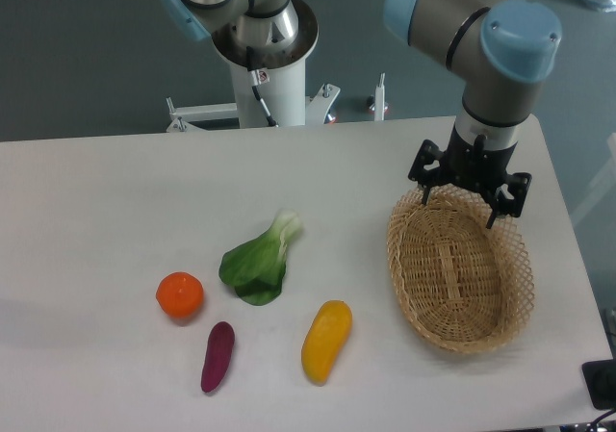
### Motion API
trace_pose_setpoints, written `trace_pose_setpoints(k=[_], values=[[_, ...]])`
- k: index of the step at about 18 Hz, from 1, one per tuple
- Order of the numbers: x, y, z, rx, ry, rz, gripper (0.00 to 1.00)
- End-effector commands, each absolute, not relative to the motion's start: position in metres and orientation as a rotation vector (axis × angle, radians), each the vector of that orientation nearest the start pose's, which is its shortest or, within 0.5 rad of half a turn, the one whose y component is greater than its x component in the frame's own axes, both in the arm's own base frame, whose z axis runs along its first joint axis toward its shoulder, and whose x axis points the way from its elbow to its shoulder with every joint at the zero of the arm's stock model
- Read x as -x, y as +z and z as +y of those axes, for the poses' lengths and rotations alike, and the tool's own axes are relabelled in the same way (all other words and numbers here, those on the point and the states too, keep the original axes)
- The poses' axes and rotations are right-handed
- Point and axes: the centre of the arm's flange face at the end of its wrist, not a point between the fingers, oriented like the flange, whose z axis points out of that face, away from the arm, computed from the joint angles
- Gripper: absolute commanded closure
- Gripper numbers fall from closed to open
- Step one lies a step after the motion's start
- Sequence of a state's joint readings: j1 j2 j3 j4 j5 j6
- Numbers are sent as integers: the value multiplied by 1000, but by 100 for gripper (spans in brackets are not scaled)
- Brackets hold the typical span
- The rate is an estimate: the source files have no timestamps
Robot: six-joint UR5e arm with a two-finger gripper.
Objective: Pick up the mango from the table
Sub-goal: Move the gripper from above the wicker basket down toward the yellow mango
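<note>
The gripper will next grab the mango by its end (334, 316) beside the leafy green vegetable, to pick it up from the table.
The mango (325, 341) is a yellow-to-orange oval lying on the white table (115, 201) near its front edge, tilted slightly. My gripper (469, 197) hangs far to the mango's upper right, above the back rim of a wicker basket. Its dark fingers (424, 179) point down, spread apart, with nothing between them.
An oval wicker basket (460, 270) sits at the right of the table. A leafy green vegetable (258, 262) lies left of the mango's far end. A round orange fruit (180, 294) and a slim purple vegetable (218, 356) lie at the front left.
</note>
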State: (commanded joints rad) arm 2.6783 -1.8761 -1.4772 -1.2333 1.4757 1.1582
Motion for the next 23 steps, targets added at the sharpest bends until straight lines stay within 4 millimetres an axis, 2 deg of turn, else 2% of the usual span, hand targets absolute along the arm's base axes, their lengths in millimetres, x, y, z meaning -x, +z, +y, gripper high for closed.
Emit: trace_pose_setpoints(k=[4, 9, 11, 13, 15, 19, 21, 22, 23], values=[[492, 399, 411, 2989, 141, 84, 0], [479, 379, 432, 2998, 96, 82, 0], [475, 356, 457, 2987, 95, -20, 0], [471, 338, 484, 2947, 146, -49, 0], [469, 316, 506, 2903, 186, -180, 0], [457, 300, 521, 2897, 148, -229, 0], [442, 282, 537, 2920, 107, -234, 0], [432, 267, 544, 2942, 85, -246, 0], [429, 257, 547, 2945, 72, -283, 0]])
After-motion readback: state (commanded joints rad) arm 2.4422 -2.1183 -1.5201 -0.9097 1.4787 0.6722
